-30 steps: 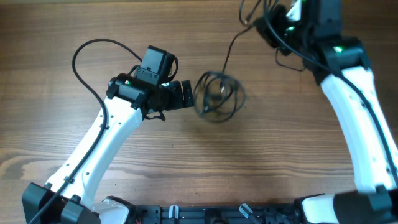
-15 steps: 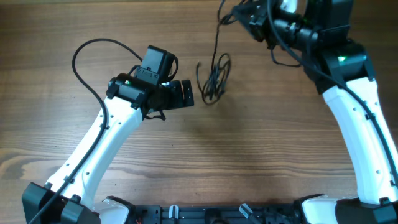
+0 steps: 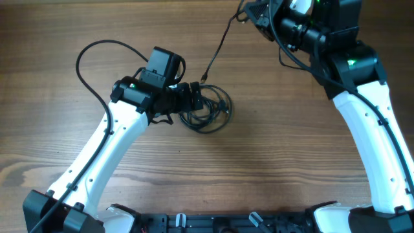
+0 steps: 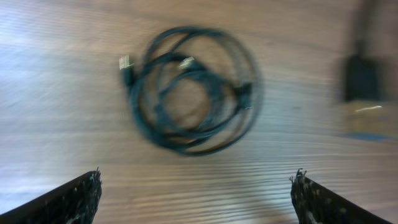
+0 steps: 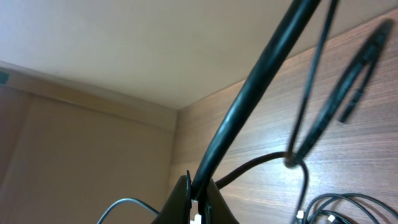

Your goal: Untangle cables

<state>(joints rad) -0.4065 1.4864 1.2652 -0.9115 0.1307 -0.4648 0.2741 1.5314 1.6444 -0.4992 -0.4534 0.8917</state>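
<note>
The left gripper grabs the hanging part of the raised black cable above its plug end next, to untangle it.
A coil of thin black cables lies flat on the wooden table, right in front of my left gripper. From the left wrist the cables show as a loose ring with small plug ends, beyond my wide-open left gripper, which holds nothing. My right gripper is raised at the far edge, shut on one black cable that slants down to a plug end just above the coil. In the right wrist view that cable is pinched between the fingers.
A thick black arm wire loops left of the left arm. A blurred dark block sits to the right of the coil in the left wrist view. Bare wood surrounds the coil.
The bundle hung bunched from the right gripper half a second ago. Now the coil lies flat on the table by the left gripper, and one strand stays stretched from the right gripper.
</note>
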